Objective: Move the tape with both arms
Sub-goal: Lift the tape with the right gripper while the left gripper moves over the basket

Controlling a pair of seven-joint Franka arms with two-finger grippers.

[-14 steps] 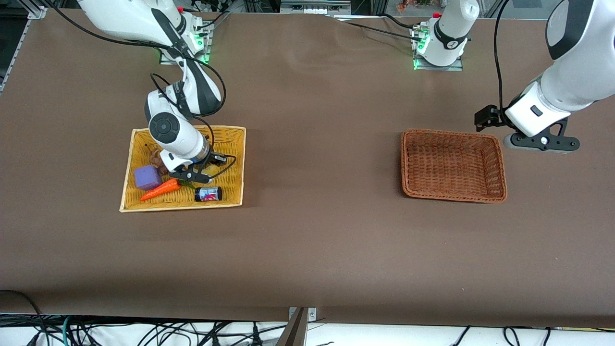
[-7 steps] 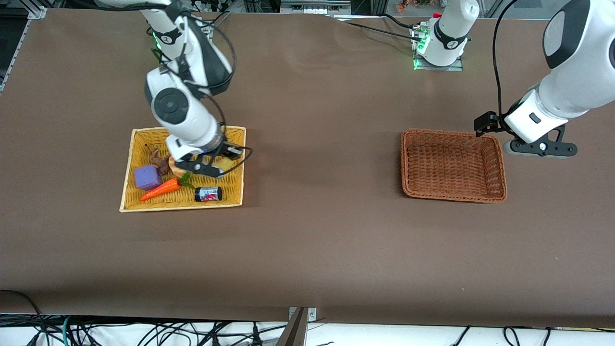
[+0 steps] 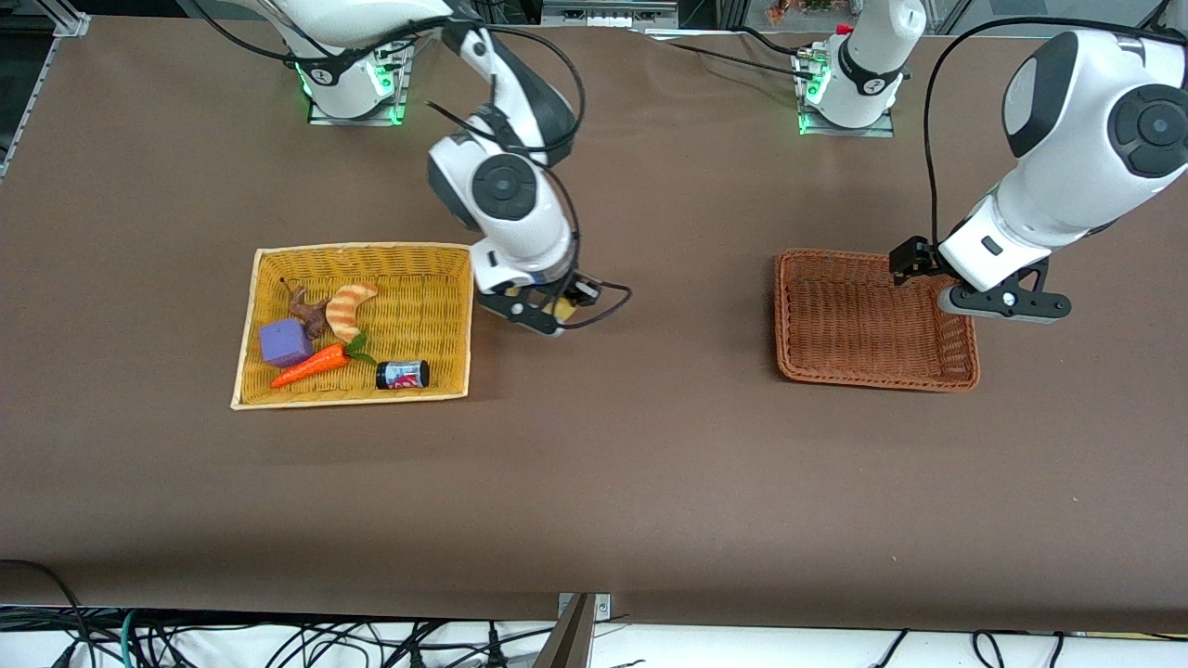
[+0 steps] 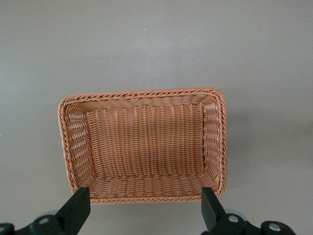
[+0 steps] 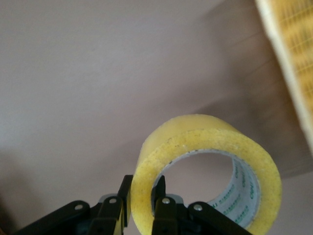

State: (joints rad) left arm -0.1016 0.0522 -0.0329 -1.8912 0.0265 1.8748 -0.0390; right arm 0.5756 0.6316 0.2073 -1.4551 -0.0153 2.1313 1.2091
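The tape is hanging above the bare table in the right wrist view, so my right gripper needs to keep holding it. It should first move about 12 cm across, toward the brown basket, and about 11 cm down, and only then let go of the tape.
The tape (image 5: 205, 176) is a thick yellowish roll with a grey core. My right gripper (image 5: 142, 193) is shut on its wall, one finger outside and one inside the ring. In the front view the right gripper (image 3: 543, 315) holds it over the bare table beside the yellow basket (image 3: 445, 260), and only a yellow bit of the tape (image 3: 563, 313) shows under the hand. My left gripper (image 3: 993, 301) is open and empty over the brown basket (image 3: 872, 371), at its edge toward the left arm's end. The left wrist view shows its open fingers (image 4: 78, 210) above the brown basket (image 4: 142, 98).
The yellow basket holds a striped croissant toy (image 3: 348, 309), a purple cube (image 3: 284, 342), a carrot (image 3: 311, 365), a small dark can (image 3: 402, 374) and a brown piece (image 3: 306, 311). The brown basket is empty inside. Bare brown table lies between the two baskets.
My right gripper has lifted the tape out of the yellow basket and carried it toward the table's middle. My left gripper has moved from beside the brown basket to over its edge.
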